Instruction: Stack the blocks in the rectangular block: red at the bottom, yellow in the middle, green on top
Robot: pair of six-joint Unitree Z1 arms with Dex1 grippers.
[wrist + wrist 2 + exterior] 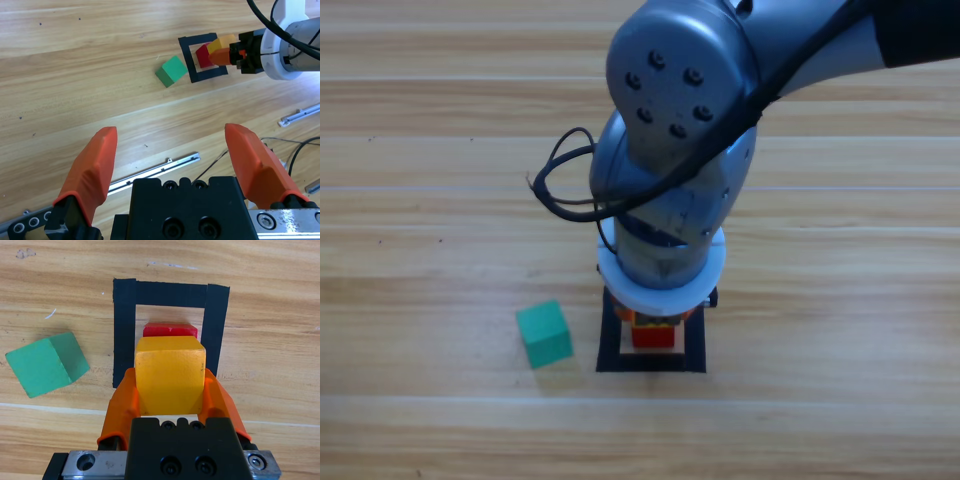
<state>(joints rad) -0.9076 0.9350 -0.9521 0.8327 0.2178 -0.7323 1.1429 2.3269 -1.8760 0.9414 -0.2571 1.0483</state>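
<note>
My left gripper needs to grab the green cube by its opposite sides next, to finish the stack on the yellow cube (221,43).
My right gripper (170,385) is shut on the yellow cube (170,371) and holds it just above the red cube (170,330). The red cube sits inside the black tape outline (170,293). In the high view the right arm hangs over the outline (610,348), and only part of the red cube (655,338) shows under the wrist. The teal-green cube (544,333) lies on the table just left of the outline. My left gripper (170,145) is open and holds nothing. It is far from the cubes and outside the high view.
Thin metal rails (155,170) and loose black cables (290,150) lie on the table near the left gripper. A black cable loop (560,180) hangs off the right arm. Bare wood surrounds the outline.
</note>
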